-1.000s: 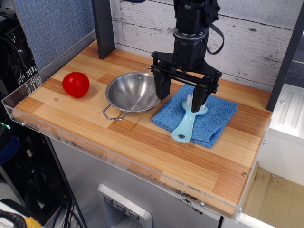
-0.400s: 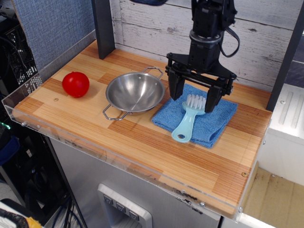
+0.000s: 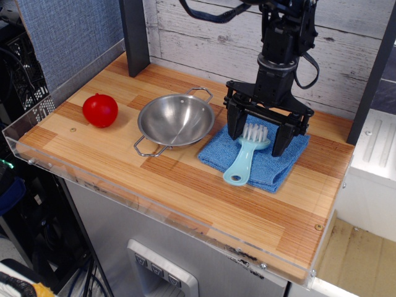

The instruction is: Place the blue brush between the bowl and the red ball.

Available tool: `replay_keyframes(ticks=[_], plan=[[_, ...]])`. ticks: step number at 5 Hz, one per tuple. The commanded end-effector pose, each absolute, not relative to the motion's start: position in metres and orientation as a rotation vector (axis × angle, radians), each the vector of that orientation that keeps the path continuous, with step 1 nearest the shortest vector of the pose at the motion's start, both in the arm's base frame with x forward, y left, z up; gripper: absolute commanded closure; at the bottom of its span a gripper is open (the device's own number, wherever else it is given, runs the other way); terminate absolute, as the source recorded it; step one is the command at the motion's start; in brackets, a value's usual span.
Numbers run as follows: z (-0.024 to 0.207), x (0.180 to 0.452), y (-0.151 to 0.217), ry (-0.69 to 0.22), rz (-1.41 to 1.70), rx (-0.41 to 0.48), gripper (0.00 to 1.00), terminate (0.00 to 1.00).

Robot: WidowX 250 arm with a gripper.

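My gripper picks up the blue brush by its bristle head [image 3: 253,136] next. Then the brush goes between the bowl [image 3: 175,120] and the red ball.
The pale blue brush [image 3: 243,156] lies on a folded blue cloth [image 3: 272,158] at the right of the table, white bristles facing up at the far end, handle hole towards the front. My gripper [image 3: 257,135] is open, its black fingers [image 3: 236,125] standing either side of the bristle head, low over the cloth. The steel bowl [image 3: 175,120] with wire loop handles sits left of the cloth. The red ball [image 3: 100,110] rests further left, with bare wood between it and the bowl.
A dark post [image 3: 135,37] stands at the back left. A clear acrylic lip [image 3: 93,182] runs along the table's front and left edges. A white plank wall [image 3: 198,31] is close behind the arm.
The gripper has moved right and down, from beside the bowl to straddling the brush's bristle head. The brush, bowl and ball have stayed put.
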State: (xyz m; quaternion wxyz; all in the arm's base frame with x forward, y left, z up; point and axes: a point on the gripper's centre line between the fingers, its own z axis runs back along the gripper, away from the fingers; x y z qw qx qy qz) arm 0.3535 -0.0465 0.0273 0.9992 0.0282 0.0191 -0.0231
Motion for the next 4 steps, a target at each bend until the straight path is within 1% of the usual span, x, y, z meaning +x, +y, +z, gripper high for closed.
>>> replay_keyframes(ticks=[1, 3, 4], plan=[[0.0375, 0.3604, -0.0469, 0.004, -0.056, 0.062, 0.00, 0.00], [0.0366, 0.3587, -0.0471, 0.010, -0.058, 0.061, 0.00, 0.00], [0.0354, 0.3588, -0.0467, 0.012, -0.061, 0.061, 1.00, 0.00]])
